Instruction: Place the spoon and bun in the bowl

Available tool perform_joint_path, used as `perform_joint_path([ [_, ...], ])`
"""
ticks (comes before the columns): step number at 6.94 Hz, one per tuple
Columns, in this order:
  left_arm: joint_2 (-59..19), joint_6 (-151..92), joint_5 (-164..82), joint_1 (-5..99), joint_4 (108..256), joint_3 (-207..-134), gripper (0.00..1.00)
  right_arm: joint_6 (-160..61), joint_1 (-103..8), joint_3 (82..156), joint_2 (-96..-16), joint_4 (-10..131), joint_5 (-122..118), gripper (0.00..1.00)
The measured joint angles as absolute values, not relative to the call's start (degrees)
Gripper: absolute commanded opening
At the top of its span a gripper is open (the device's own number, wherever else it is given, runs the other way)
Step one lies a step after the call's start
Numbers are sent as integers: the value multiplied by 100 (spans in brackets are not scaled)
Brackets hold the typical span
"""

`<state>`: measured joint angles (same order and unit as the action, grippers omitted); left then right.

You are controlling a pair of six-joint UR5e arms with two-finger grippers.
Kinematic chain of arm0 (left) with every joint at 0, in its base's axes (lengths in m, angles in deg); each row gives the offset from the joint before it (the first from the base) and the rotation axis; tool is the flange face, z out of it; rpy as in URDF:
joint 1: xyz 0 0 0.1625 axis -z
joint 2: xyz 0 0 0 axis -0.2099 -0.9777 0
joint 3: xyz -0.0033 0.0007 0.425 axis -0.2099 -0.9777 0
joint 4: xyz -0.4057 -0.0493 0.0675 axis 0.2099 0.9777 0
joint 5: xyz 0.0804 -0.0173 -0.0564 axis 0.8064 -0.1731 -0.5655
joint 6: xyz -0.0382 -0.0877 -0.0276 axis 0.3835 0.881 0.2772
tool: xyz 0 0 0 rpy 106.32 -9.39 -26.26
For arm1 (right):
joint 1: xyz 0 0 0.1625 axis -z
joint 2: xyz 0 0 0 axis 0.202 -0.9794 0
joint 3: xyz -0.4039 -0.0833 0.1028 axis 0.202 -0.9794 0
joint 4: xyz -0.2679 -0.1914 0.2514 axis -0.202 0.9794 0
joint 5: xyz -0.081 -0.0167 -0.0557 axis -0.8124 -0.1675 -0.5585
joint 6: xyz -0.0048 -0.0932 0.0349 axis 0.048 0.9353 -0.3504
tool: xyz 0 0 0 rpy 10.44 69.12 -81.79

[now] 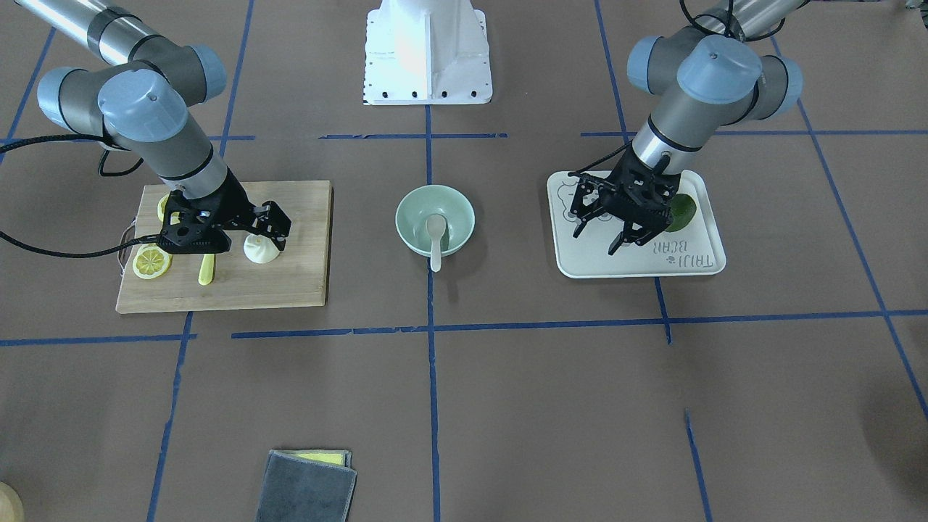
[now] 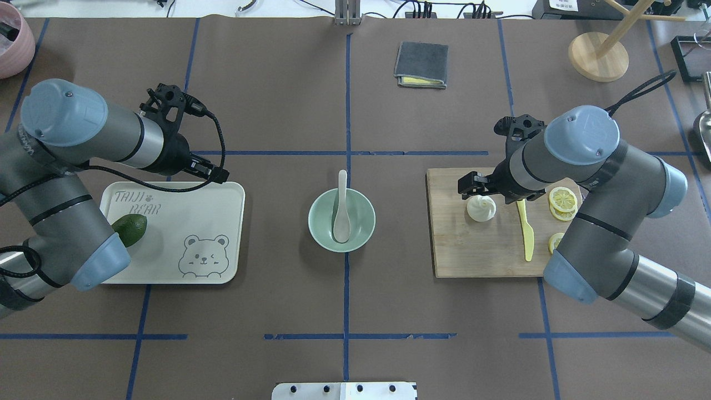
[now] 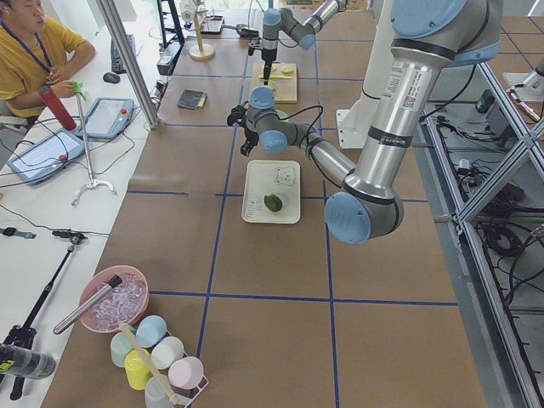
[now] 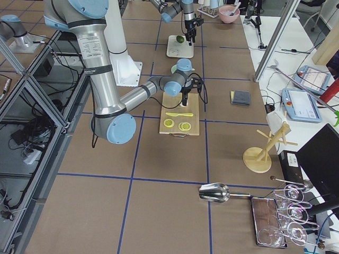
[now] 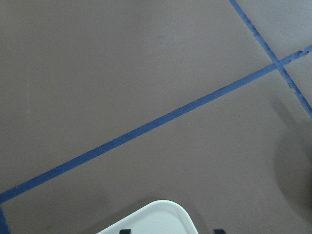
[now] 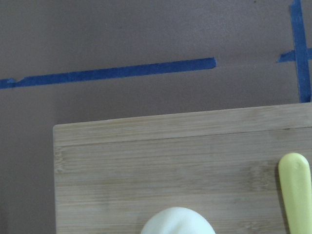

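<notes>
The white bun needs to go in the bowl [image 1: 406, 210] with the spoon, so my right gripper needs to grab the bun by its rounded body [image 1: 261, 249] next.
The off-white spoon [image 1: 435, 235] lies in the pale mint-green bowl [image 1: 406, 210] at the table's centre, scoop inside and handle over the rim. Both also show in the overhead view, the spoon [image 2: 340, 214] and the bowl [image 2: 319, 228]. The white bun [image 1: 261, 250] sits on the wooden cutting board [image 1: 290, 283]. My right gripper [image 1: 267, 233] is open just above the bun [image 2: 480, 208], apart from it. The bun's top shows at the lower edge of the right wrist view [image 6: 178, 222]. My left gripper [image 1: 600, 235] is open and empty above the cream tray [image 1: 638, 264].
A yellow knife [image 1: 206, 270] and lemon slices [image 1: 152, 261] lie on the board near the bun. A green avocado [image 1: 681, 210] lies on the tray. A folded grey cloth [image 1: 308, 486] lies at the operators' edge. The tray's corner shows in the left wrist view [image 5: 161, 219].
</notes>
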<state>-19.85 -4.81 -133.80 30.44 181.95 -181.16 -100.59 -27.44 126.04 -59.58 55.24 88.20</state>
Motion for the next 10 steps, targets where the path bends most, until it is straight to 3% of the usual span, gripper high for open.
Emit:
perform_joint_path([
  [3,-1976,-480,-13373,3050,18201,-18138,68,-10060,-2524,12588,-5898,5786,8485,92],
  [6,-1971,-480,-13372,3049,18202,-18148,69,-10060,-2481,12582,-5953,5844,8454,51],
  [9,-1967,-453,-13370,3057,18202,-18190,69,-10062,-2474,12620,-5936,5915,8484,36],
  [10,-1964,-440,-13366,3059,18202,-18206,70,-10066,-2474,12697,-5932,5955,8494,36],
])
